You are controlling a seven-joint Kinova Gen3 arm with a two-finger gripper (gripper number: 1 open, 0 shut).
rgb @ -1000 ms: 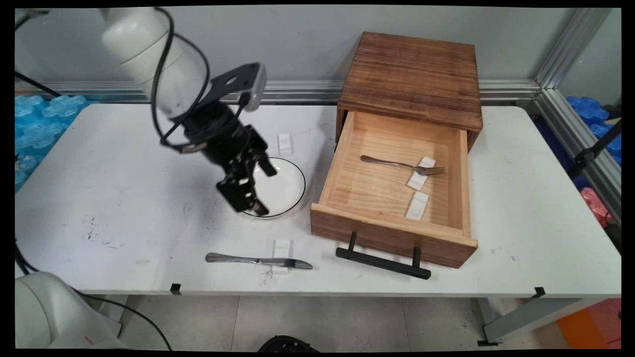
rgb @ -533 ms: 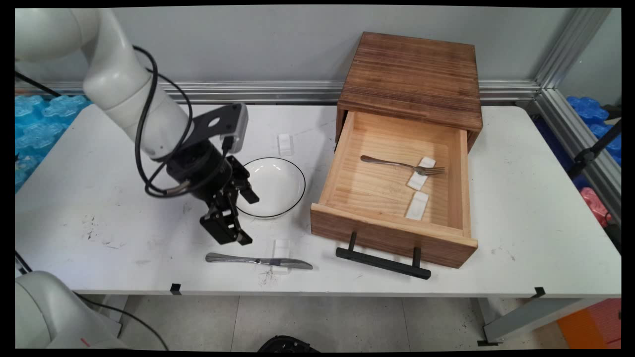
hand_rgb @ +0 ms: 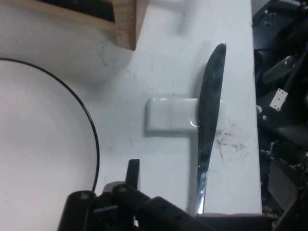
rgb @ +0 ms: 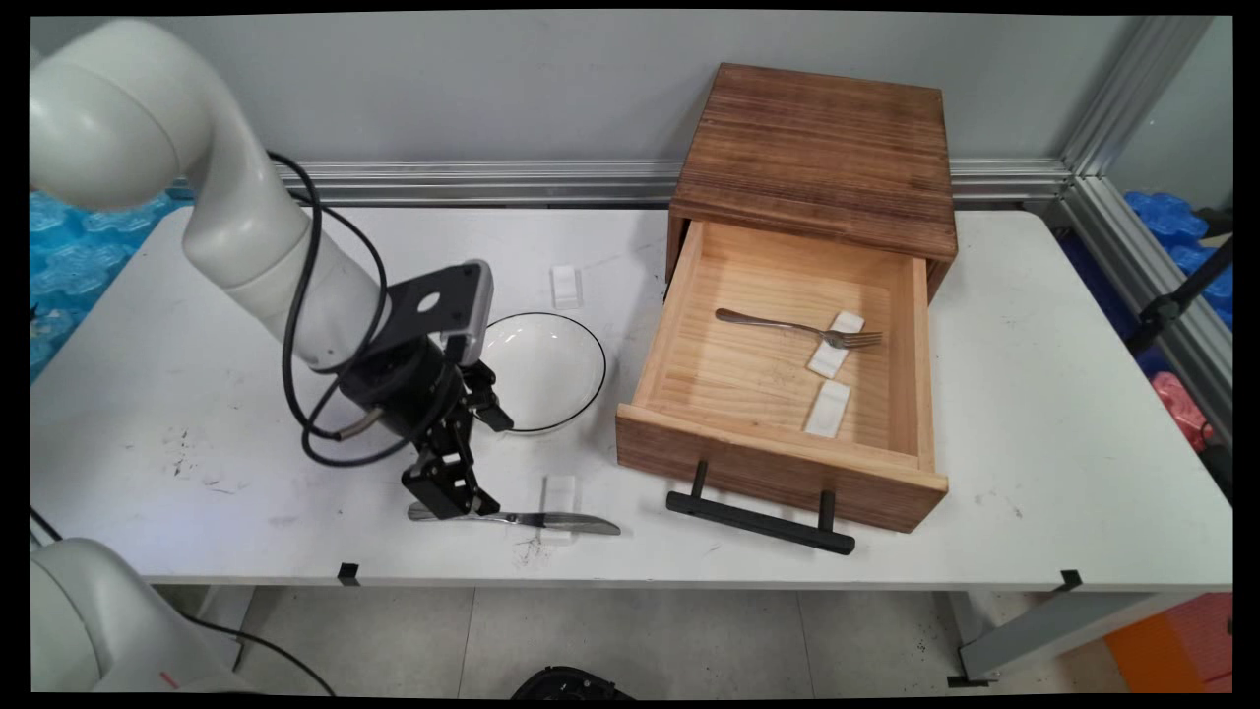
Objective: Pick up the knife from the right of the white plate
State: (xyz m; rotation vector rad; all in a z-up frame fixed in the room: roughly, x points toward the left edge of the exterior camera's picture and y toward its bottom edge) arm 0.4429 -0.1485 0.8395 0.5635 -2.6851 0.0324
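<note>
I will next grab the metal knife by its handle [rgb: 422, 513] so that I can lay it inside the open drawer.
A silver table knife [rgb: 532, 519] lies along the table's front edge, its blade resting on a small white block [rgb: 558, 492]. My gripper [rgb: 471, 463] is low over the knife's handle end, open, with nothing held. In the hand view the knife [hand_rgb: 209, 110] runs up from the bottom beside one black finger [hand_rgb: 133, 171], crossing the white block [hand_rgb: 171, 114]. A white plate with a black rim [rgb: 602, 369] sits just behind the gripper, and its rim [hand_rgb: 94, 139] curves along the left of the hand view.
A wooden box [rgb: 817, 148] at the back right has its drawer [rgb: 778, 463] pulled out, black handle [rgb: 758, 522] toward me. Inside lie a fork [rgb: 797, 327] and two white blocks [rgb: 827, 409]. Another white block [rgb: 566, 286] sits behind the plate.
The gripper has come down and toward the table's front, from over the plate to the knife's handle. Nothing on the table has moved.
</note>
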